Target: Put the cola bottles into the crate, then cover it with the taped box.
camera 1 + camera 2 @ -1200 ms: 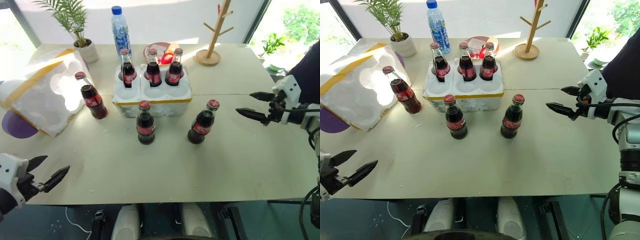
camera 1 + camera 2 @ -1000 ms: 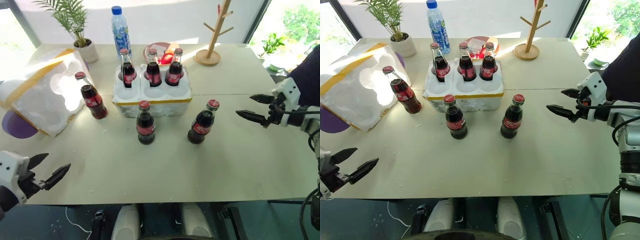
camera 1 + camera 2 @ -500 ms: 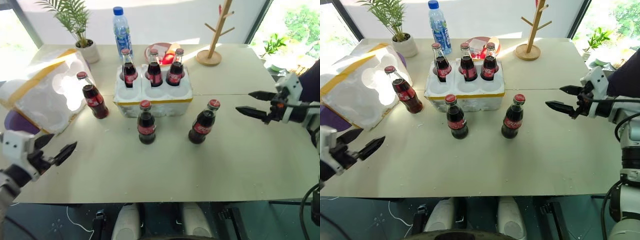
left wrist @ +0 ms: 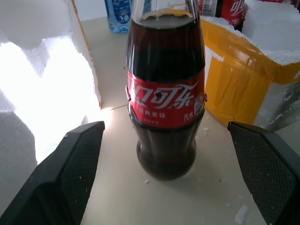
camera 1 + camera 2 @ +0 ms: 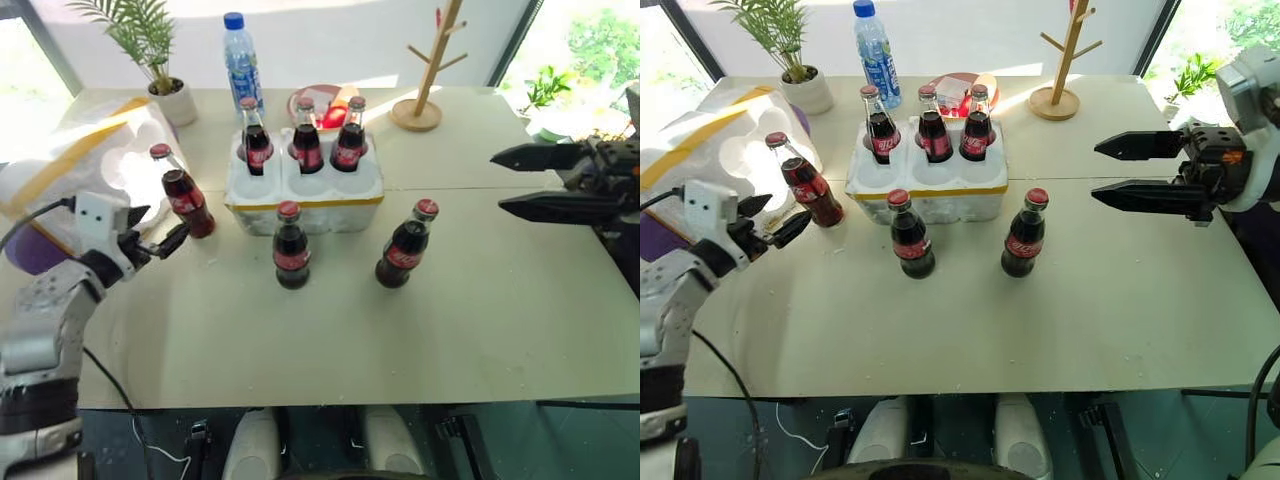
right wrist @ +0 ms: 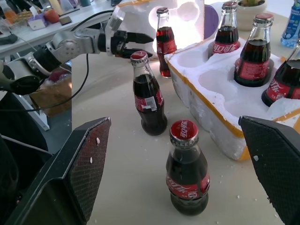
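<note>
My left gripper must move toward the cola bottle before closing, as my fingers stop short.
The white crate [image 5: 303, 185] with a yellow band sits mid-table, three cola bottles [image 5: 305, 140] standing in its back wells. Three more stand on the table: one left of the crate [image 5: 185, 195], two in front [image 5: 291, 248] [image 5: 405, 247]. The taped box [image 5: 80, 175] lies tilted at the left. My left gripper [image 5: 165, 222] is open, level, just short of the left bottle; in the left wrist view that bottle [image 4: 165, 93] stands ahead between the spread fingers [image 4: 70, 164], untouched. My right gripper [image 5: 497, 182] hangs open and empty above the table's right side, pointing left.
A blue-capped water bottle [image 5: 240, 60], a potted plant [image 5: 165, 80], a red plate [image 5: 322, 103] and a wooden rack [image 5: 425, 75] line the back. A purple object [image 5: 25, 250] peeks from under the taped box. Bare tabletop [image 5: 330, 340] stretches along the front.
My left gripper moved forward from the table's front-left corner up to the left bottle. My right gripper rose and came nearer, still pointing left. Both stayed open.
</note>
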{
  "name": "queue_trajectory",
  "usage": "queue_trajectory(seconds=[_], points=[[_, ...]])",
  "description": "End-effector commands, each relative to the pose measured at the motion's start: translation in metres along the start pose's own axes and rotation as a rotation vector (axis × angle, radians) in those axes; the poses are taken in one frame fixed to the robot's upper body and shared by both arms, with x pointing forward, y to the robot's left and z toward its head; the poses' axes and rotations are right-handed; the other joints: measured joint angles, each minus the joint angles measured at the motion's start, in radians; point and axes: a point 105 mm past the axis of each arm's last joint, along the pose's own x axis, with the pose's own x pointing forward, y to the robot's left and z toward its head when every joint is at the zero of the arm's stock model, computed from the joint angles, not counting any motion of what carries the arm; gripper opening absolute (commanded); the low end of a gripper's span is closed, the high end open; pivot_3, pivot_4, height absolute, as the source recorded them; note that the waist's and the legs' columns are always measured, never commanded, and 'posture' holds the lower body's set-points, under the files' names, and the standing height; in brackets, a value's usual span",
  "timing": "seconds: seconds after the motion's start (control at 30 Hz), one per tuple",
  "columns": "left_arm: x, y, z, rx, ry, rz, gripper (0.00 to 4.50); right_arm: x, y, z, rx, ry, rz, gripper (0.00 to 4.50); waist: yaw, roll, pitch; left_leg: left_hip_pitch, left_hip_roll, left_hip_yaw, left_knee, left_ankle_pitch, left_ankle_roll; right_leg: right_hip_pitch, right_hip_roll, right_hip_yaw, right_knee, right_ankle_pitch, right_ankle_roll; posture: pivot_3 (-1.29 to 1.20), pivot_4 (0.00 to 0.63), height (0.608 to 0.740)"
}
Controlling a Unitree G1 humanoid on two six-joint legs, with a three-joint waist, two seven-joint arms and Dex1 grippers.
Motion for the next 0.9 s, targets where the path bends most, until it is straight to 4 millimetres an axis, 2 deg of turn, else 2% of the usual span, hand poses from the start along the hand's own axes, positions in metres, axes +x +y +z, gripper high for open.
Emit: queue_trajectory(seconds=[0.03, 0.2, 0.43, 0.5, 0.6, 0.73, 0.9], points=[[0.011, -0.001, 0.012, 0.05, -0.039, -0.032, 4.39, -0.001, 0.007, 0.012, -0.058, -0.027, 0.001, 4.5, 0.0, 0.0, 0.0, 0.0, 0.0, 0.0, 0.0, 0.0, 0.0, 0.0, 0.0, 0.0, 0.0, 0.0, 0.0, 0.0, 0.15, 0.74], [0.036, -0.007, 0.017, 0.04, -0.054, -0.083, 4.39, 0.004, 0.011, 0.011, -0.068, -0.033, 0.002, 4.5, 0.002, 0.0, 0.0, 0.0, 0.0, 0.0, 0.0, 0.0, 0.0, 0.0, 0.001, -0.001, 0.001, 0.0, 0.0, 0.0, 0.15, 0.74], [0.054, -0.003, 0.013, 0.003, -0.052, -0.091, 4.39, 0.007, 0.014, 0.016, -0.082, -0.058, 0.002, 4.5, -0.001, 0.0, 0.0, 0.0, -0.001, 0.0, 0.0, 0.0, 0.0, 0.0, 0.002, -0.001, 0.001, 0.0, 0.0, 0.0, 0.15, 0.74], [0.053, -0.01, 0.011, 0.031, -0.029, -0.153, 3.89, 0.008, 0.013, 0.018, -0.084, -0.071, -0.012, 4.5, -0.001, 0.0, 0.0, 0.0, -0.001, 0.0, 0.0, 0.0, 0.0, 0.0, 0.002, -0.001, 0.001, 0.0, 0.0, 0.0, 0.15, 0.74], [0.047, -0.011, 0.013, 0.035, -0.008, -0.187, 2.76, 0.007, 0.011, 0.024, -0.083, -0.097, -0.033, 4.5, 0.0, 0.0, 0.0, 0.0, -0.001, 0.0, 0.0, 0.0, 0.0, 0.0, 0.001, -0.001, 0.001, 0.0, 0.0, 0.0, 0.15, 0.74], [0.034, -0.01, 0.032, 0.037, -0.022, -0.244, 2.76, 0.006, 0.008, 0.026, -0.088, -0.11, -0.061, 4.5, -0.002, 0.0, 0.0, 0.0, 0.0, 0.0, 0.0, 0.0, 0.0, -0.001, 0.001, 0.0, 0.001, 0.0, 0.0, 0.0, 0.15, 0.74], [0.014, -0.023, 0.076, 0.009, -0.046, -0.426, 2.76, 0.007, 0.006, 0.025, -0.092, -0.111, -0.082, 4.5, -0.002, -0.003, 0.002, -0.002, 0.001, 0.0, 0.0, 0.0, -0.001, -0.002, 0.002, -0.001, 0.001, 0.0, 0.001, 0.0, 0.15, 0.74]])
